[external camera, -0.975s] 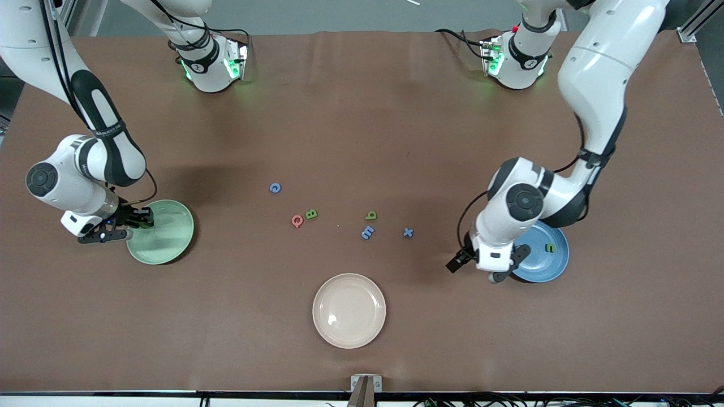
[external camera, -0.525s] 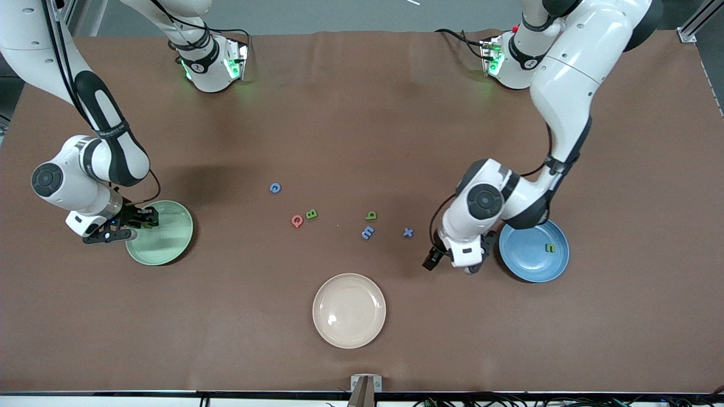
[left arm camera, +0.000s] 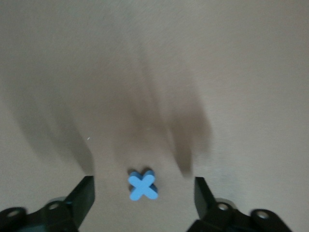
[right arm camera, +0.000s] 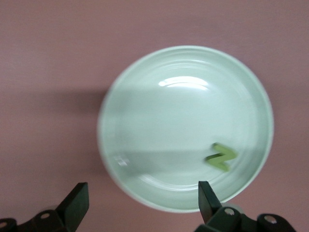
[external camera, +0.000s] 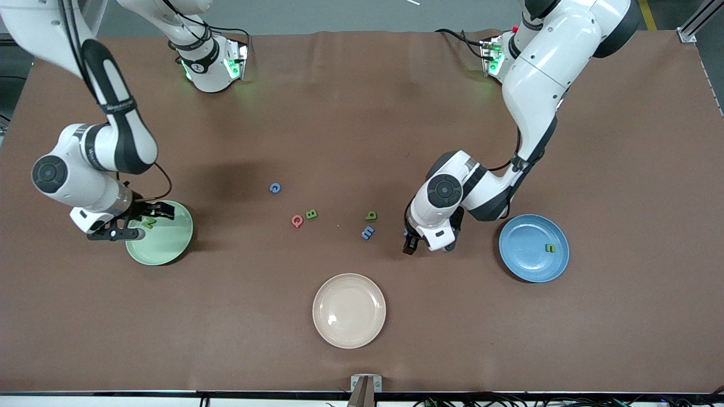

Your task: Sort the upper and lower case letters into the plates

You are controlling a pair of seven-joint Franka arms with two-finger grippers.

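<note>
The right gripper grabs the round blue letter by its curved outer sides next, to sort it onto the light green plate.
The light green plate lies toward the right arm's end and holds a green letter. My right gripper is open and empty over that plate's rim. In the right wrist view the plate and the letter show past that gripper. The blue plate lies toward the left arm's end and holds a green letter. My left gripper is open over a blue x, which lies on the table between its fingers. The hand hides most of the x in the front view.
Loose letters lie mid-table: a blue c, a red Q, a green B, a green letter and a blue letter. A cream plate lies nearer the front camera.
My left gripper has moved from over the blue plate toward mid-table, to over the blue x. The green letter now shows in the green plate under my right gripper.
</note>
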